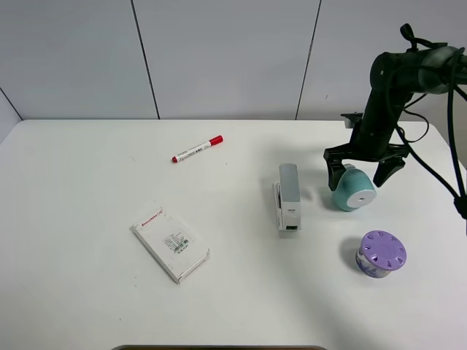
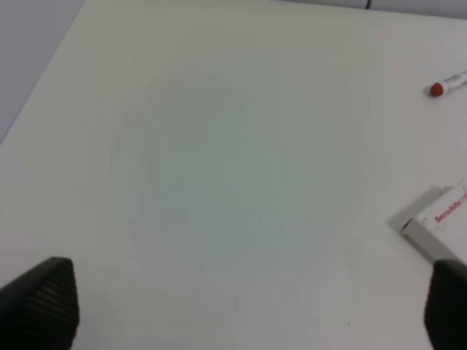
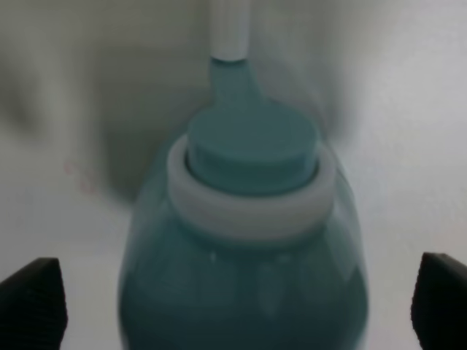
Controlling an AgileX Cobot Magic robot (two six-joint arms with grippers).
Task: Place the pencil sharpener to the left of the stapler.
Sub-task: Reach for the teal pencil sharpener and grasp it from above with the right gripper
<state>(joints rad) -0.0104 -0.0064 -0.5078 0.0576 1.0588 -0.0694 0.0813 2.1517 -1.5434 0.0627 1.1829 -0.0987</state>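
My fingers around the pencil sharpener reach only its upper back, short of its teal middle. My right gripper needs to go lower before it closes on the sharpener.
The teal pencil sharpener [image 1: 353,189] lies on its side on the white table, its white round face toward the front, just right of the grey and white stapler [image 1: 288,196]. My right gripper [image 1: 363,173] is open, its dark fingers straddling the sharpener's back end without closing on it. In the right wrist view the sharpener [image 3: 248,240] fills the middle, blurred, with the fingertips [image 3: 33,299] wide apart at the picture's edges. My left gripper [image 2: 248,306] is open over bare table and does not appear in the exterior high view.
A purple round lidded container [image 1: 381,254] stands in front of the sharpener. A white labelled box [image 1: 171,243] lies left of centre, its corner [image 2: 438,222] showing in the left wrist view. A red-capped marker [image 1: 197,149] lies at the back, its tip [image 2: 446,83] also visible.
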